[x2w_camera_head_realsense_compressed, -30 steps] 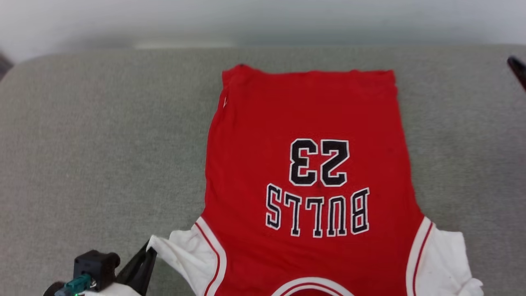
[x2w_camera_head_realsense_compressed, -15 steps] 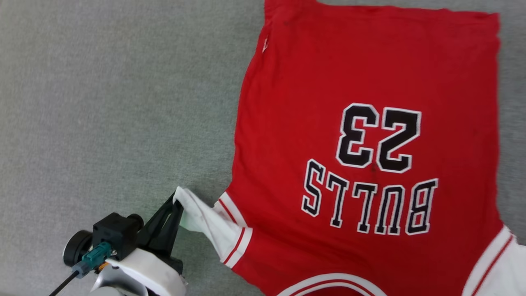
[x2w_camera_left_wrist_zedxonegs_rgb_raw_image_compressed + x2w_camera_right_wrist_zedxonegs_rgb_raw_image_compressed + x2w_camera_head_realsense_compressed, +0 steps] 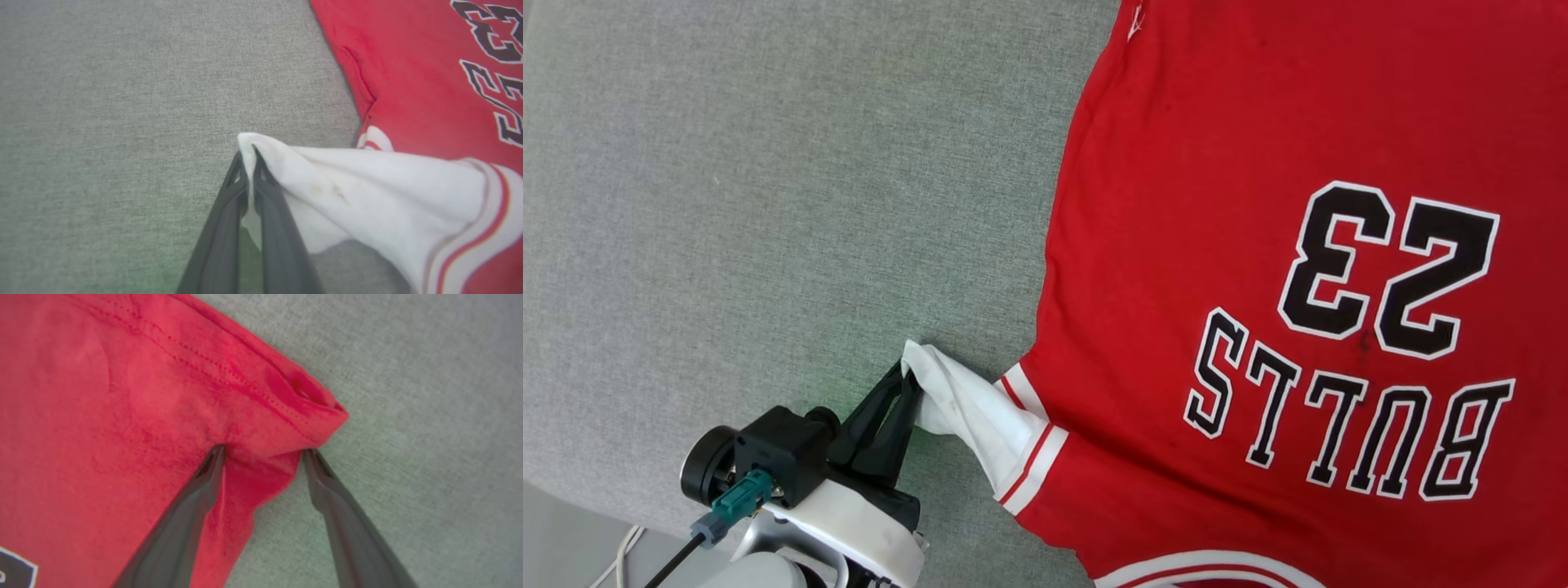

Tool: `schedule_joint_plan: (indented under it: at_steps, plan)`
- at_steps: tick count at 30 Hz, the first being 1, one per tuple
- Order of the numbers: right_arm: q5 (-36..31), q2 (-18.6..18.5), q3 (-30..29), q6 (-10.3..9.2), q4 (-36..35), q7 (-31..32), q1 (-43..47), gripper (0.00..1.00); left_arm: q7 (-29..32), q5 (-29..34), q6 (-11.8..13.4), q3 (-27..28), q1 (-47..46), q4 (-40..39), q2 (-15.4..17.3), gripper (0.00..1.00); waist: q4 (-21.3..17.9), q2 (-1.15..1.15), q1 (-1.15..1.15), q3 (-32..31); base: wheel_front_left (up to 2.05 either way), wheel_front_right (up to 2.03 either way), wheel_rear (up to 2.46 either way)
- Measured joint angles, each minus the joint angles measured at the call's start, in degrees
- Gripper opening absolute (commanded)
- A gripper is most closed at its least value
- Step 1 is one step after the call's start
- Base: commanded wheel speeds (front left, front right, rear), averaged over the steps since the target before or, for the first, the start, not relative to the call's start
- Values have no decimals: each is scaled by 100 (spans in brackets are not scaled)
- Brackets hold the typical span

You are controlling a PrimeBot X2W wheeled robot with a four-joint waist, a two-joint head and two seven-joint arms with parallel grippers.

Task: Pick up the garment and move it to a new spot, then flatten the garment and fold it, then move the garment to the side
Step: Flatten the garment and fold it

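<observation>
I will next grab the garment by its bunched red hem corner (image 3: pixel 279 436) with my right gripper to fold it over.
The garment (image 3: pixel 1258 245), a red jersey with black-and-white "BULLS 23" lettering, lies flat on the grey surface across the right of the head view. Its white sleeve (image 3: pixel 980 412) with red stripes is pulled out to the left. My left gripper (image 3: pixel 913 377) is shut on the sleeve's tip. In the left wrist view the sleeve (image 3: pixel 367 183) is pinched between the closed fingers of the left gripper (image 3: pixel 247 157). In the right wrist view my right gripper (image 3: pixel 264 451) stands open, its two fingertips straddling a red hem corner of the garment (image 3: pixel 286 412) and touching the cloth.
The grey fabric surface (image 3: pixel 768 204) stretches bare to the left of the garment. Its near-left edge (image 3: pixel 596 498) drops to a pale floor where a thin cable (image 3: pixel 617 559) lies.
The head camera has dipped and turned, so the whole picture has shifted. My left gripper keeps its hold on the sleeve tip, and the sleeve now stretches out in a narrower strip.
</observation>
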Motion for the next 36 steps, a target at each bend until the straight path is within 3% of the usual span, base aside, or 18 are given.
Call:
schedule_joint_plan:
  at_steps: [2,12,20,21,28,33,36]
  plan:
    - [-10,-54,9,1,-33,-90,44,0,0,7,-18,-1,0,25,-22,0,2,0,0,-32,0,0,0]
    - [249,-64,332,0,-216,-815,153,0,-8,1,31,59,198,116,41,0,-201,0,1,-701,0,0,0]
    - [1160,-955,1012,1,-1292,-1479,1040,0,36,-205,231,98,637,90,248,0,-556,0,0,-1484,0,0,0]
    - [1449,-1396,1081,0,-1704,-1786,1664,0,45,-292,318,134,844,53,341,0,-747,0,0,-1743,0,0,0]
    - [1926,-2145,926,1,-2218,-2379,3606,0,34,-407,506,234,1275,-78,493,0,-1258,0,0,-2172,0,0,0]
    - [2126,-2319,660,1,-2298,-2705,5151,0,24,-421,614,303,1463,-153,626,0,-1535,0,0,-2378,0,0,0]
    - [2168,-2142,532,1,-2179,-2960,6092,0,18,-425,637,313,1488,-196,634,0,-1638,0,0,-2428,0,0,0]
